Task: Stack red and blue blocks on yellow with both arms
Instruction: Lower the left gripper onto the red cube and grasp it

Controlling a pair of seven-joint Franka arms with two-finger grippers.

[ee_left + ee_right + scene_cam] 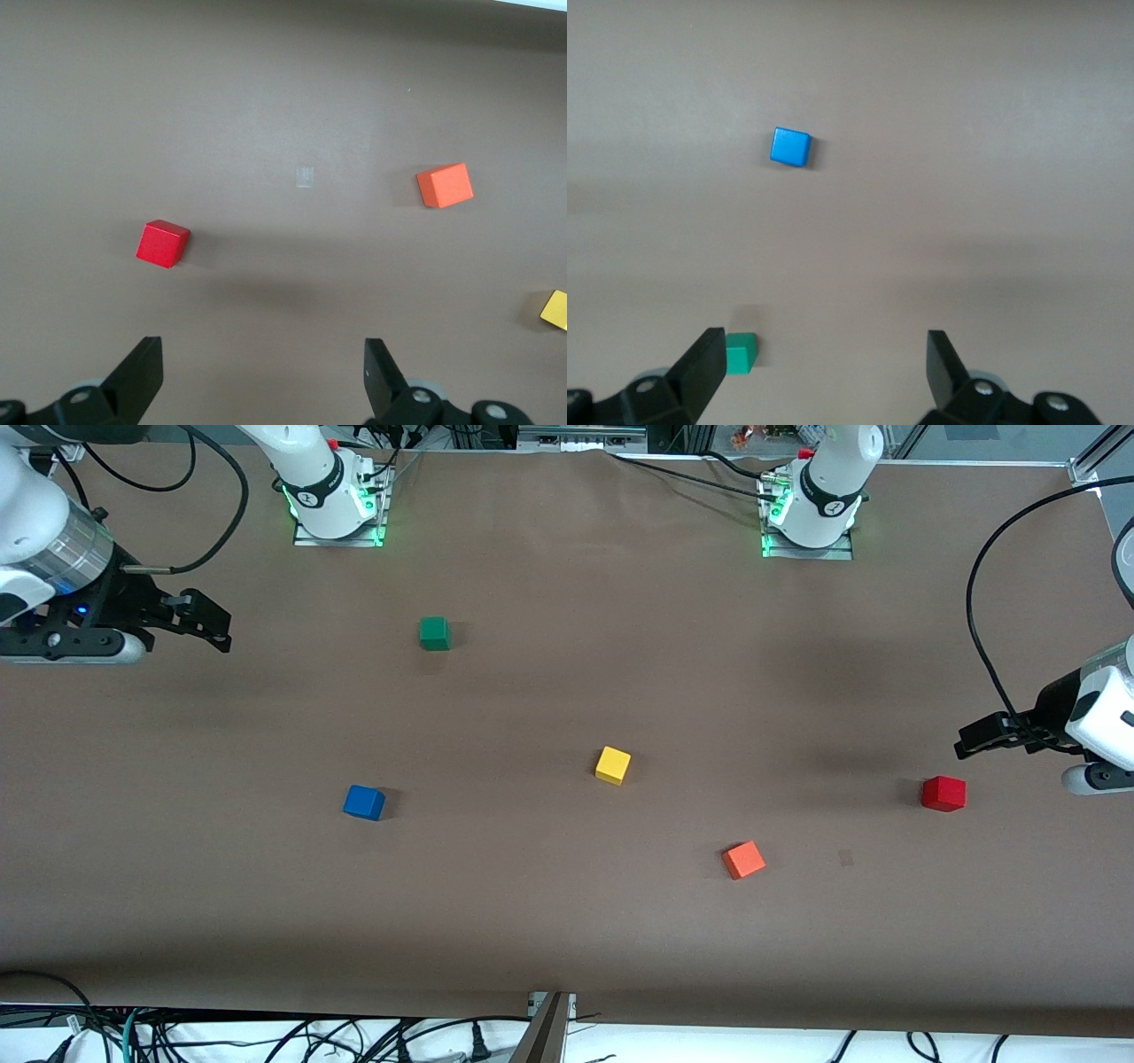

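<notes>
The robot's left gripper next has to grab the red cube (943, 794) by its flat sides. The red cube can then be stacked on the yellow cube (613, 764).
The yellow cube (613, 764) sits near the table's middle and shows at the edge of the left wrist view (555, 310). Toward the right arm's end lies the blue cube (364, 802) (789, 148). The red cube (943, 794) (163, 243) rests at the left arm's end. My left gripper (982, 738) (264, 354) hangs open and empty over bare table close to the red cube. Over the right arm's end of the table, my right gripper (208, 618) (826, 347) is open and empty, apart from the blue cube.
An orange cube (743, 860) (445, 185) lies between yellow and red, nearer the front camera. A green cube (434, 633) (741, 353) sits closer to the arm bases. A small pale mark (846, 857) is on the cloth. Cables hang along the table's front edge.
</notes>
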